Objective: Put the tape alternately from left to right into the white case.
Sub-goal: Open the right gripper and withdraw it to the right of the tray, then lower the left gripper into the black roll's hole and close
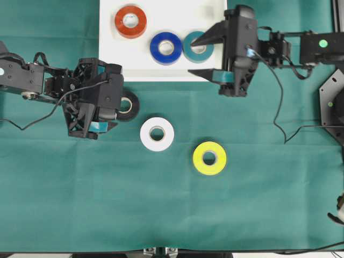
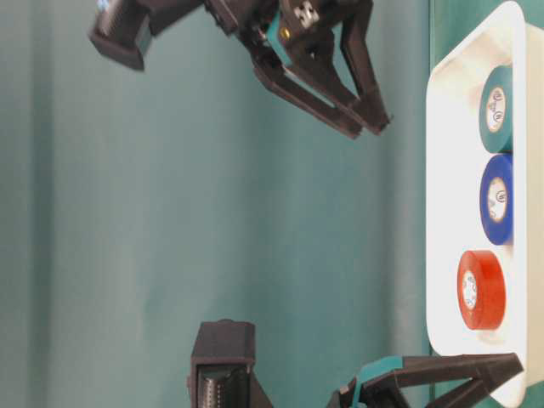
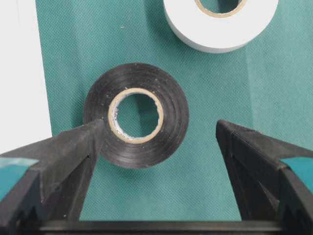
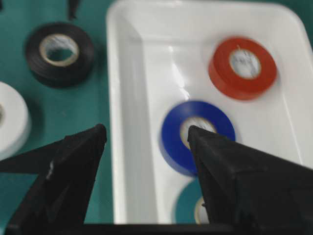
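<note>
My left gripper pinches the black tape by its narrow ring side through the open hole next, since the tape is nearly as wide as my finger gap.
Three rolls of tape lie in the white case: red-orange, blue and teal. On the green cloth lie a black roll, a white roll and a yellow roll. My left gripper hangs open over the black roll; its left finger overlaps the roll's rim and the right finger stands well clear. My right gripper is open and empty above the case's near wall, next to the blue roll and the teal roll.
The case takes up the back middle of the table. The white roll lies in front and to the right of the black one. Cables trail from both arms, and a black mount stands at the right edge.
</note>
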Robot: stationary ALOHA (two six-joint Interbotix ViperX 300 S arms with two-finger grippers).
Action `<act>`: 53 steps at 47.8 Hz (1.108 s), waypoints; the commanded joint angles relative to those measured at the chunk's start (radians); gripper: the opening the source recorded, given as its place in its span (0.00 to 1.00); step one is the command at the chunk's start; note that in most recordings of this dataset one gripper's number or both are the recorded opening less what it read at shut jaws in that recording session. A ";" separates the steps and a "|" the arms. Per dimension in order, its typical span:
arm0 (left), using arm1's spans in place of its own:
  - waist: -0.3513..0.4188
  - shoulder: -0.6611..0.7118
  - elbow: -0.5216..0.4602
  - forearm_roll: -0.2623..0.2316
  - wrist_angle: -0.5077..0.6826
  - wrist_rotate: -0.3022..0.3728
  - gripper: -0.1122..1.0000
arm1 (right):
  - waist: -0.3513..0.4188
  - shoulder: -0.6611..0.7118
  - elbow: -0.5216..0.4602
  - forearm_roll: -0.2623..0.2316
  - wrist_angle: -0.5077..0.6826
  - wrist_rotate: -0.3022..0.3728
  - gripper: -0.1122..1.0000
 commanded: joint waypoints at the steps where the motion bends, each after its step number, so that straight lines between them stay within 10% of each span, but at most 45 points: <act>1: -0.003 -0.018 -0.017 -0.003 -0.006 -0.002 0.79 | 0.012 -0.046 0.017 -0.002 -0.069 -0.002 0.76; 17: -0.003 -0.018 -0.015 -0.003 -0.006 -0.002 0.79 | 0.023 -0.146 0.137 -0.002 -0.295 0.000 0.76; 53: -0.014 -0.014 -0.018 -0.003 -0.017 -0.012 0.79 | 0.072 -0.143 0.158 -0.002 -0.301 0.000 0.76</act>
